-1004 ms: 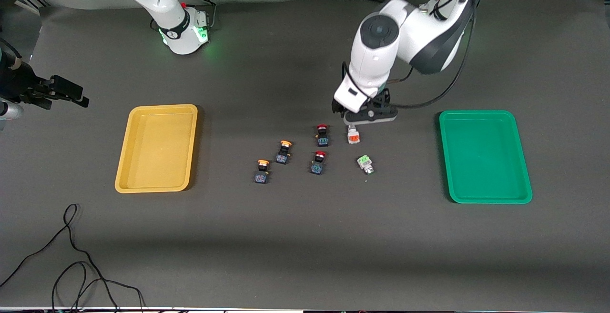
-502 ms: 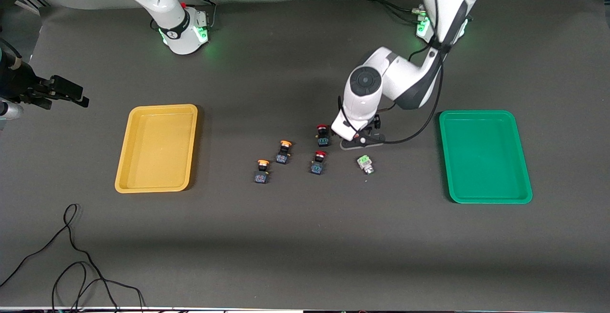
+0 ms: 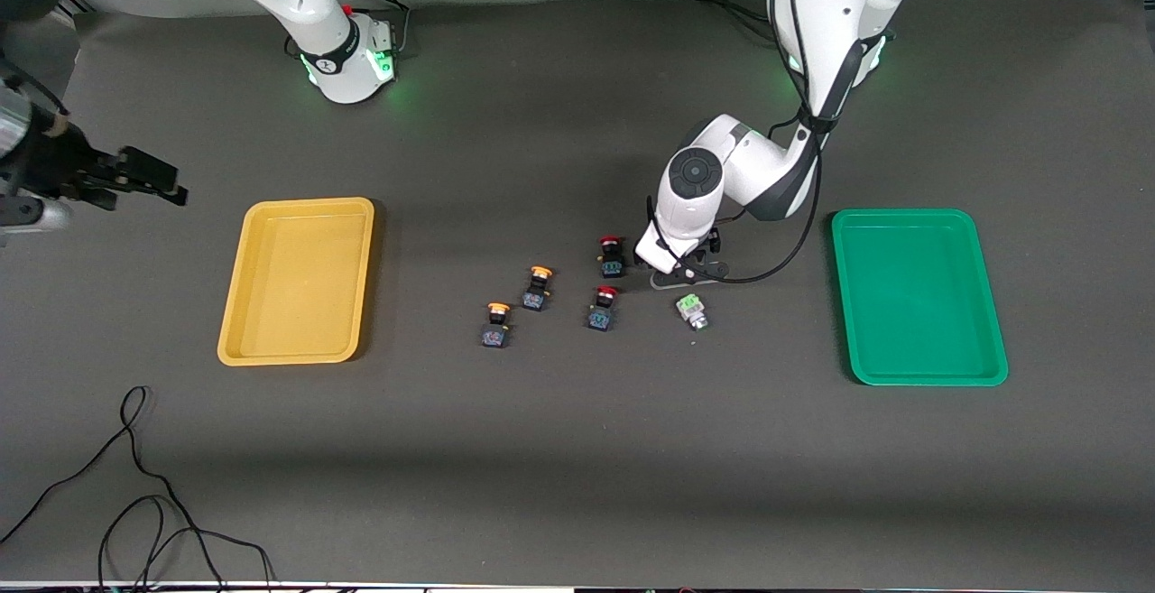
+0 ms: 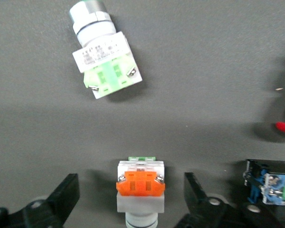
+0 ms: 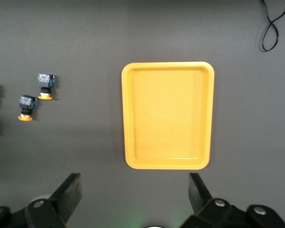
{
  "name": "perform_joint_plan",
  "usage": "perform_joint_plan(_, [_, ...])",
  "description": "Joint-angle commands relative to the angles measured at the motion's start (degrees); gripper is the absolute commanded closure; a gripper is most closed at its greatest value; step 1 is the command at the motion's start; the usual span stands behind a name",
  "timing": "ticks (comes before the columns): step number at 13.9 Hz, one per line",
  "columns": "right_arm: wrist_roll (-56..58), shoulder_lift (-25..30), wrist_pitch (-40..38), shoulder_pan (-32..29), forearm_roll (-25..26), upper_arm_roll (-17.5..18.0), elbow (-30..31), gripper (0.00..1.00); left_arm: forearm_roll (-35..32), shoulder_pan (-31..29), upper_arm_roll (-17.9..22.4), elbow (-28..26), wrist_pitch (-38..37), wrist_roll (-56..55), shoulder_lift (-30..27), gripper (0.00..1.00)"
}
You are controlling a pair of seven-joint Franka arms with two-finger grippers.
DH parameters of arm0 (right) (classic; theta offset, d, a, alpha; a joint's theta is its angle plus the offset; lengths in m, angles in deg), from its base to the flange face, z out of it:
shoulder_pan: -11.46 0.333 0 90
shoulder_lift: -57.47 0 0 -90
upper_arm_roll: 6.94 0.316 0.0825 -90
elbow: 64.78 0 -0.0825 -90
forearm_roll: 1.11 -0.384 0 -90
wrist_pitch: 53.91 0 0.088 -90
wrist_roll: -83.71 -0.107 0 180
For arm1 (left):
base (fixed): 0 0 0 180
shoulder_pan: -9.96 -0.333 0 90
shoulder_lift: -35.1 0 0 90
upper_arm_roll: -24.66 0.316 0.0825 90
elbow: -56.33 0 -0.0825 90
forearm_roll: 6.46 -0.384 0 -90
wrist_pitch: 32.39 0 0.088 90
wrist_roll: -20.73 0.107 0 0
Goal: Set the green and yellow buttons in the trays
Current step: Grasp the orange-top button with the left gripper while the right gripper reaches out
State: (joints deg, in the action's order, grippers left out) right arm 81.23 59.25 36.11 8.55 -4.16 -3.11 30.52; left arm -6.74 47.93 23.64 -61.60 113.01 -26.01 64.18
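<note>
The fingers are on both sides of the orange block [image 4: 141, 190] of the white button [image 4: 141, 204]. They would hold it if they closed now. My left gripper should close on the block now.
My left gripper [image 3: 686, 279] is down at the table, open, and its black fingers [image 4: 66, 194] straddle a white button with an orange block [image 4: 141, 190] with a gap on each side. The front view hides that button under the hand. A white button with a light-green block [image 3: 691, 310] [image 4: 106, 66] lies just nearer the camera. Two yellow-capped buttons [image 3: 539, 286] [image 3: 495, 324] stand closer to the yellow tray [image 3: 236, 286] [image 5: 128, 118]. The green tray [image 3: 844, 304] sits at the left arm's end. My right gripper [image 3: 144, 180] [image 5: 134, 183] waits open and empty, high beside the yellow tray.
Two red-capped black switches [image 3: 611, 254] [image 3: 603, 307] stand close beside the left hand, both partly showing in the left wrist view [image 4: 270, 185]. A loose black cable [image 3: 135, 485] lies near the front edge at the right arm's end.
The left arm has come down and toward the camera, lowering its gripper round the orange-block button, which the hand now covers in the front view. The right gripper has shifted slightly toward the yellow tray.
</note>
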Motion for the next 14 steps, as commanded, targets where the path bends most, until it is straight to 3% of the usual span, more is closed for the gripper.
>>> perform_joint_plan(1, [-9.35, -3.08, 4.09, -0.17, 0.41, 5.90, -0.12, 0.00, -0.95, 1.14, 0.67, -0.46, 0.59, -2.82, -0.17, 0.32])
perform_joint_plan(4, [-20.07, -7.91, 12.59, 0.10, 0.76, 12.40, 1.54, 0.00, -0.86, 1.14, 0.58, -0.19, -0.11, -4.85, 0.00, 0.74])
perform_joint_plan(5, [-22.98, -9.58, 17.24, 0.27, 0.94, 14.17, 3.03, 0.02, -0.86, 0.97, 0.67, -0.02, -0.46, -4.94, -0.26, 0.83])
perform_joint_plan(7, [-25.90, -11.44, 26.64, 0.62, 1.03, 16.02, 7.59, 0.02, -0.77, 0.79, 0.67, 0.59, -0.73, -5.02, -1.05, 0.86])
perform_joint_plan(9, [-28.00, -13.54, 33.69, 0.97, 1.03, 17.26, 11.55, 0.02, -0.42, -0.69, 0.84, 4.53, -8.41, -4.33, -3.41, 0.86])
perform_joint_plan(12, [-31.26, -18.46, 38.10, 3.34, 1.29, 18.14, 12.18, 0.01, 1.59, -4.91, 0.40, 11.92, -21.79, -0.47, -8.24, 0.86])
perform_joint_plan(14, [-34.76, -22.50, 39.78, 5.10, 5.13, 18.05, 11.83, 0.01, 3.62, -7.98, 0.49, 12.90, -26.64, 4.44, -12.54, 0.86])
